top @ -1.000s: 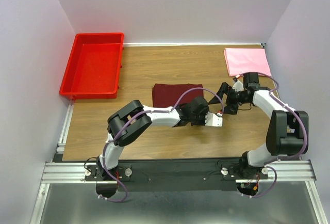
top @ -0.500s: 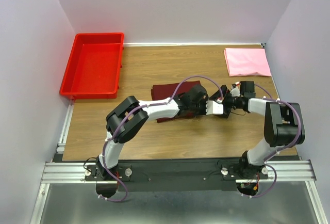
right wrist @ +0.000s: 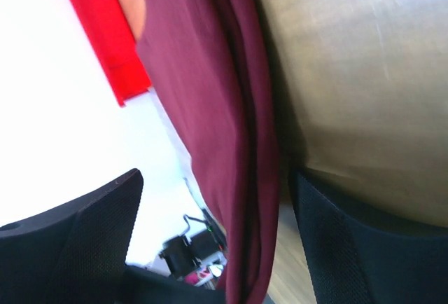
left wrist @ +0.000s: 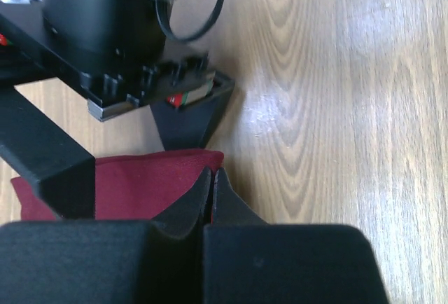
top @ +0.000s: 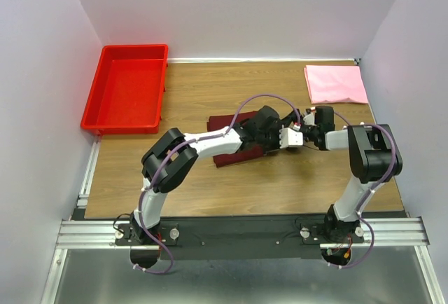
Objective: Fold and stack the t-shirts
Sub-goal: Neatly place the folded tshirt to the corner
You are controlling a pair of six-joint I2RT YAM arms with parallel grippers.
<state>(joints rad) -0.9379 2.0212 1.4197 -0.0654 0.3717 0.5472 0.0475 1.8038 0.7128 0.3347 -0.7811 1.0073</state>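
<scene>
The maroon t-shirt needs to be stacked on the pink t-shirt, so my right gripper should next grab the maroon t-shirt's folded edge (right wrist: 257,164), with its layers pinched together.
The dark maroon t-shirt (top: 234,157) lies folded at mid-table, mostly under my left arm. My left gripper (top: 278,141) is at its right edge. In the left wrist view the gripper (left wrist: 210,172) is shut, with a thin sliver of maroon cloth (left wrist: 133,185) between the fingertips. My right gripper (top: 288,123) comes in from the right. In the right wrist view it (right wrist: 217,178) is open, with the shirt's folded edge (right wrist: 210,108) between the fingers. The light pink t-shirt (top: 335,84) lies folded at the back right.
A bright red plastic bin (top: 127,87) stands at the back left and also shows in the right wrist view (right wrist: 98,24). The two wrists are almost touching over the shirt's right edge. Bare wooden table (top: 294,185) lies in front.
My right gripper has swung left, from near the pink shirt to the maroon shirt's right edge. My left gripper has moved farther from the near edge to meet it. The maroon shirt has shifted slightly.
</scene>
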